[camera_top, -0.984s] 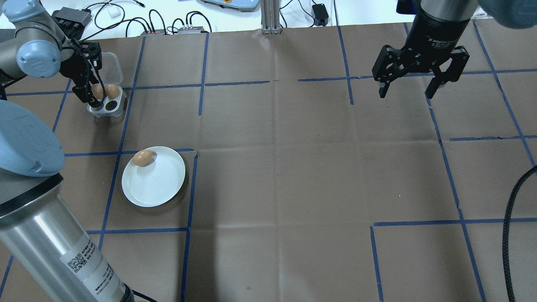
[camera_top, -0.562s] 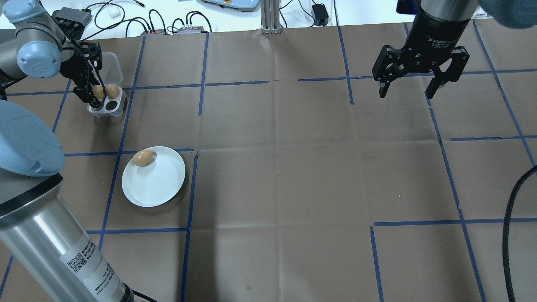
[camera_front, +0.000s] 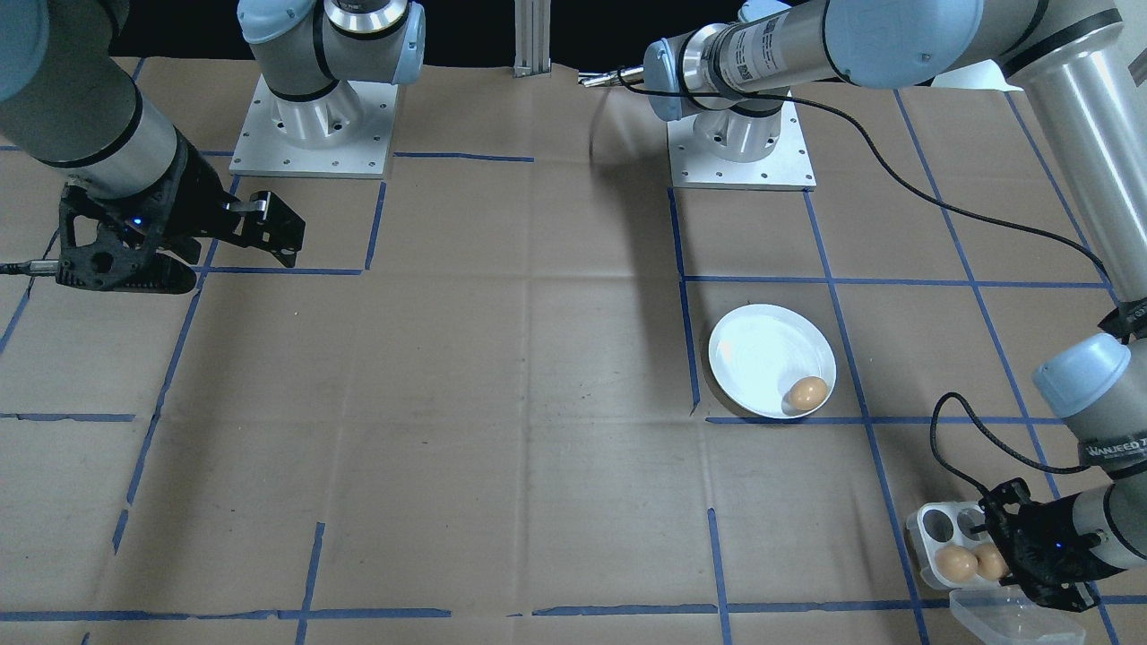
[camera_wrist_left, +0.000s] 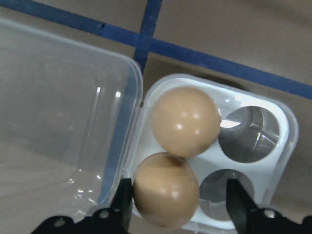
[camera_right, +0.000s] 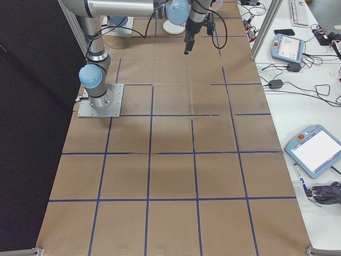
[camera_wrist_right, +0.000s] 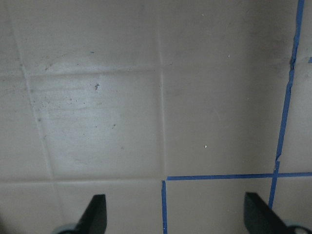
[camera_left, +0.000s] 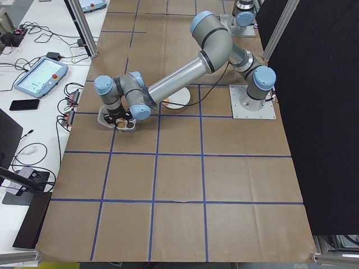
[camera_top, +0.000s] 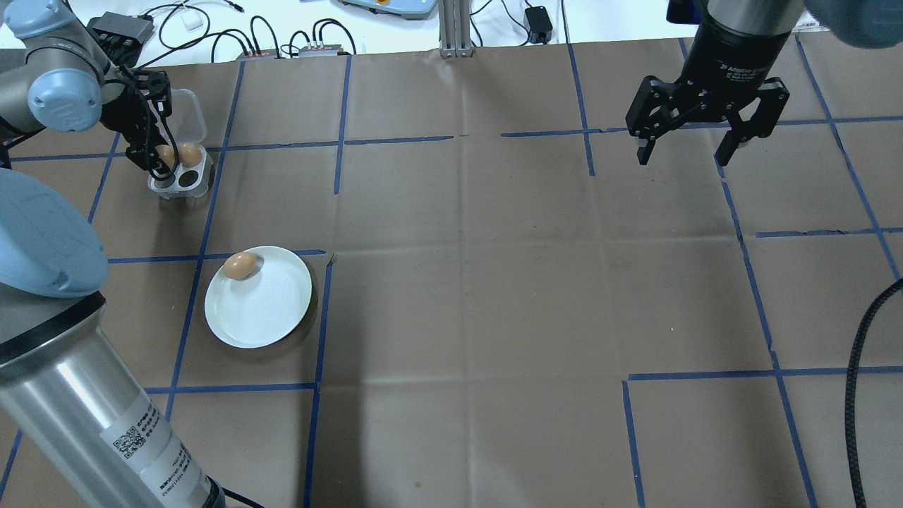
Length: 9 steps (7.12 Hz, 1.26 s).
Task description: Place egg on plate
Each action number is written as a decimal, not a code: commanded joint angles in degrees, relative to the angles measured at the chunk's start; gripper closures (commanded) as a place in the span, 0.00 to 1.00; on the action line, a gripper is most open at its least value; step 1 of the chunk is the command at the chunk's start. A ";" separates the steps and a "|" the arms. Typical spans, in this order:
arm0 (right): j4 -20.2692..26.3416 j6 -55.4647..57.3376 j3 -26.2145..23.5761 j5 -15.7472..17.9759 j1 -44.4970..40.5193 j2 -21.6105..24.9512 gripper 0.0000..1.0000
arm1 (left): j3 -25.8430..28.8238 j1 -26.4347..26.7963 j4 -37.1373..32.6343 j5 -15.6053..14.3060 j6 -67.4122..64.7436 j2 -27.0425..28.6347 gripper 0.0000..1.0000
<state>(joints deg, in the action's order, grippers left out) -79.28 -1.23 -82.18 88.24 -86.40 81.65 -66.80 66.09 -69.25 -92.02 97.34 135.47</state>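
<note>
My left gripper is going to grab the brown egg next by the sides facing the lid (camera_wrist_left: 166, 191) and the empty hole, because its neighbour (camera_wrist_left: 185, 121) crowds the remaining side.
The white plate (camera_top: 264, 310) (camera_front: 753, 354) holds one brown egg (camera_top: 240, 265) (camera_front: 807, 392) at its rim. Farther back on the left stands a clear egg tray (camera_top: 190, 178) (camera_wrist_left: 273, 161) with two brown eggs in it and two empty holes. My left gripper (camera_top: 158, 159) (camera_wrist_left: 178, 207) is open and low over the tray. Its fingers stand either side of one tray egg (camera_wrist_left: 166, 191) (camera_top: 166, 153), and the other tray egg (camera_wrist_left: 185, 122) (camera_top: 189, 152) sits beside it. My right gripper (camera_top: 683, 149) (camera_wrist_right: 176, 217) hangs open and empty above the table at the far right.
The tray's clear lid (camera_wrist_left: 63, 122) lies open behind it. Brown paper with blue tape lines (camera_top: 338, 106) covers the table. Cables and boxes (camera_top: 296, 42) lie along the far edge, and a black cable (camera_top: 857, 367) hangs at the right.
My left gripper has sunk slightly and partly closed over the tray, still around the egg. The right gripper, plate and plate egg have not moved.
</note>
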 commanded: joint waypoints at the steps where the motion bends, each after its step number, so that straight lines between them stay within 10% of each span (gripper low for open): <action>1: 0.00 0.00 0.00 0.00 0.00 0.00 0.00 | 0.00 0.00 0.00 0.00 -0.04 -0.03 0.52; 9: 0.00 0.00 0.00 0.00 0.00 0.00 0.00 | -5.75 1.22 -12.13 -0.53 -14.12 -16.96 0.65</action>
<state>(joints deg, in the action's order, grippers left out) -79.28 -1.23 -82.18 88.24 -86.40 81.65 -68.74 66.61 -78.95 -92.81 90.15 122.86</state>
